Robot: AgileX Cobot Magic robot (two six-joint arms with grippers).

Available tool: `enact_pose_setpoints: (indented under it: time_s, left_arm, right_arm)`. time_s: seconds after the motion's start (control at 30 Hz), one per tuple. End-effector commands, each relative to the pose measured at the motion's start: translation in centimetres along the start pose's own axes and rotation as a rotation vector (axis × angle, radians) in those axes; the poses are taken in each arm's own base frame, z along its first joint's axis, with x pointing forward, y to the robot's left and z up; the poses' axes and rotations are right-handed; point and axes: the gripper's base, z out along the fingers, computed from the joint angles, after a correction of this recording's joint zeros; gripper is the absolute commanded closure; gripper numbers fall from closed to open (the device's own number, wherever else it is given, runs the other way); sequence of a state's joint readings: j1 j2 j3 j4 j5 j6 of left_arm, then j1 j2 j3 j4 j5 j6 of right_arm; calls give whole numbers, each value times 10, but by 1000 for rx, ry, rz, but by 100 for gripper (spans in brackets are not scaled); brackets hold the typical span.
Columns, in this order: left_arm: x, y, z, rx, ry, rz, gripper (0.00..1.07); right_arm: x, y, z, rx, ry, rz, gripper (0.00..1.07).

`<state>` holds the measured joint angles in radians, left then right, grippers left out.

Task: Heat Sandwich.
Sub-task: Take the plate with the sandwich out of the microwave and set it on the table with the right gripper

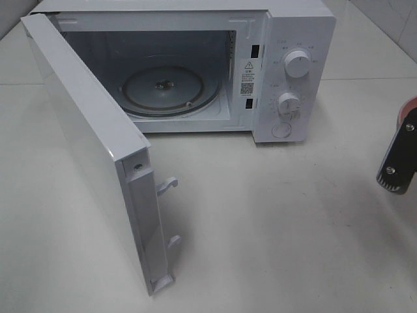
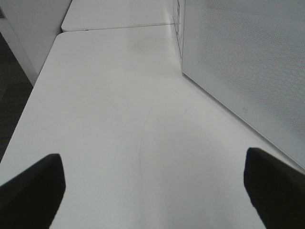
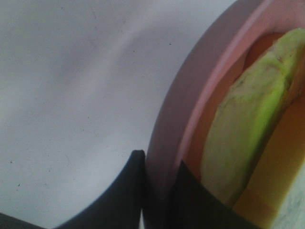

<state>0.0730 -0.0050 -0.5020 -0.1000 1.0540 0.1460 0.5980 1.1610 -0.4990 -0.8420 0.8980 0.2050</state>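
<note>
My right gripper is holding the pink plate's rim (image 1: pixel 406 108) (image 3: pixel 190 90) above the white tabletop, so it should keep holding on and lower about 13 cm first, then let go of the plate.
The sandwich (image 3: pixel 250 119) shows close up in the right wrist view, with green, orange and yellow layers, lying on the pink plate (image 3: pixel 190 109). My right gripper (image 3: pixel 159 188) is shut on the plate's rim, one finger outside and one inside. In the exterior view the right gripper (image 1: pixel 399 160) is at the right edge, with a sliver of the plate (image 1: pixel 409 107) above it; the sandwich is out of that view. The white microwave (image 1: pixel 296 39) stands at the back with its door (image 1: pixel 85 143) open. My left gripper (image 2: pixel 152 174) is open and empty above the table, beside the door's outer face (image 2: pixel 248 57).
The glass turntable (image 1: pixel 163 91) lies bare inside the microwave cavity. Two knobs (image 1: pixel 298 64) and a button are on the panel at the right. The open door juts forward on the left, its latch hooks (image 1: pixel 167 186) pointing right. The white table (image 1: pixel 273 222) spreads in front.
</note>
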Motion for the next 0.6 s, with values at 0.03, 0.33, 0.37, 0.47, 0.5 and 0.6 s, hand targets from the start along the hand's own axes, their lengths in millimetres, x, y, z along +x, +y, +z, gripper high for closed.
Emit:
enact_pose_setpoints:
  time_s: [0.03, 0.33, 0.37, 0.47, 0.5, 0.6]
  left_arm:
    - [0, -1, -3, -5, -32, -9, 11]
    - [0, -1, -3, -5, -32, -9, 11]
    - [0, -1, -3, -5, -32, -9, 11]
    - [0, -1, -3, -5, -32, -9, 11]
    - [0, -1, -3, -5, -32, -9, 11]
    - [0, -1, -3, -5, -32, -9, 11]
  right_arm:
    - [-7, -1, 9, 57, 23, 45, 107]
    - [-21, 10, 32, 60, 90, 106, 107]
    - [-22, 11, 39, 42, 96, 137, 107]
    - [-23, 11, 45, 29, 108, 166, 107]
    - [-22, 11, 49, 24, 121, 176, 107]
    - [-21, 9, 57, 33, 141, 194, 107]
